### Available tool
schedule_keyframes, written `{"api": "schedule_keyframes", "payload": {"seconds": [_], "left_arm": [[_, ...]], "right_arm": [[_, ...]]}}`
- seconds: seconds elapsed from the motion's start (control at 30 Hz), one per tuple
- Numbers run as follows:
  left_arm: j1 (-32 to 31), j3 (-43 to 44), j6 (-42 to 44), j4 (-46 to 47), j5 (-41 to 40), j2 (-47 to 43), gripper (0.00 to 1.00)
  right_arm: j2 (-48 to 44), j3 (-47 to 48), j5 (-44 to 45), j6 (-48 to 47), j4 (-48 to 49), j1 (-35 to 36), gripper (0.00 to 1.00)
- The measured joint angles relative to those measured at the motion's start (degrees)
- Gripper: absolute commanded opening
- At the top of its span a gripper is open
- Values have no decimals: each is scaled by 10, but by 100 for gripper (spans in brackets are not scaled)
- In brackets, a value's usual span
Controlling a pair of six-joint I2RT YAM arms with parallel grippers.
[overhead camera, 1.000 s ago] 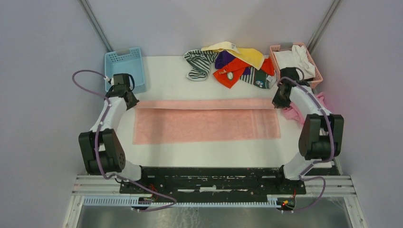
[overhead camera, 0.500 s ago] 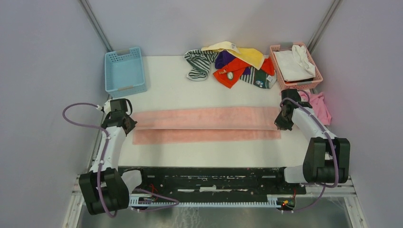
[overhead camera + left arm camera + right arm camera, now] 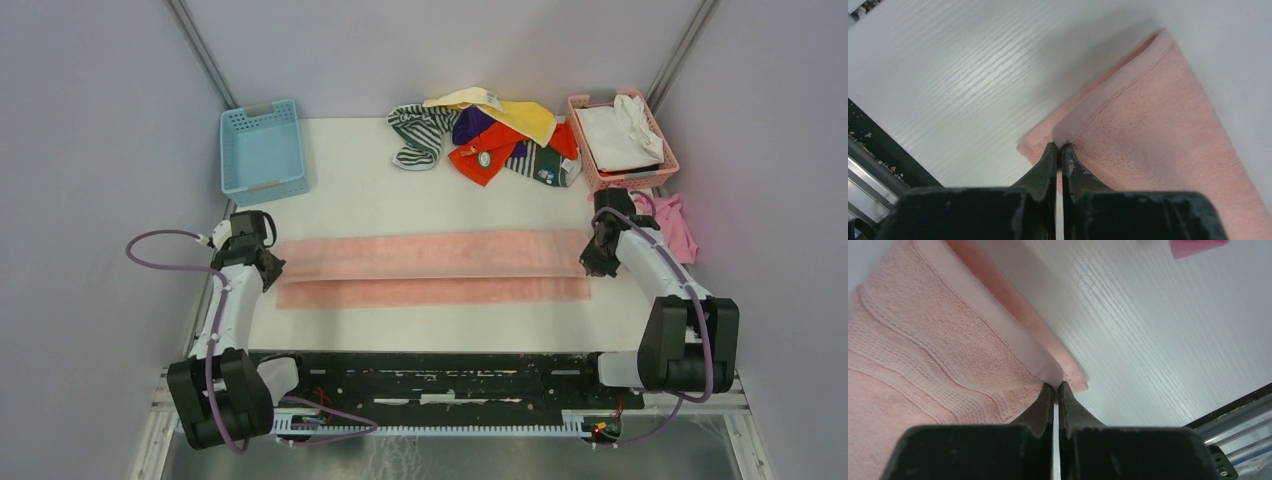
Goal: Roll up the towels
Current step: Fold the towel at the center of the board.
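My left gripper stays closed on the folded layer until the layers' edges align, since the folded layer's corner in it hangs short of the lower layer's near edge.
A long light pink towel (image 3: 430,265) lies across the middle of the table, its far half folded over toward the near edge, leaving a strip of the lower layer showing. My left gripper (image 3: 262,268) is shut on the folded layer's left corner (image 3: 1068,132). My right gripper (image 3: 594,262) is shut on its right corner (image 3: 1050,371). A pile of other towels (image 3: 490,135), striped, pale yellow, purple, orange-red and dark green, sits at the back of the table.
A blue basket (image 3: 262,150) stands at the back left. A pink basket (image 3: 668,169) holding white cloth stands at the back right. A bright pink cloth (image 3: 675,225) lies at the table's right edge beside my right arm.
Both grippers have pulled the towel's far edge toward the near side, folding it over the near half. In the last half second they moved only slightly nearer.
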Motion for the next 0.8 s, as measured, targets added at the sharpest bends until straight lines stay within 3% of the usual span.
{"api": "schedule_keyframes", "payload": {"seconds": [0.23,0.43,0.7,0.77,0.8], "left_arm": [[2,21,-16,-19,-5,-50,3],[6,-16,-50,-36,-23,-64,3],[13,-70,-99,-31,-32,-13,3],[15,-75,-104,-32,-32,9,6],[15,-75,-106,-31,-32,16,13]], "right_arm": [[-55,10,-4,9,-30,0,1],[-72,-30,-11,29,-33,-1,4],[26,-72,-16,44,-12,-9,4],[39,-63,-16,43,-15,-10,11],[40,-62,-17,43,-16,-11,18]]}}
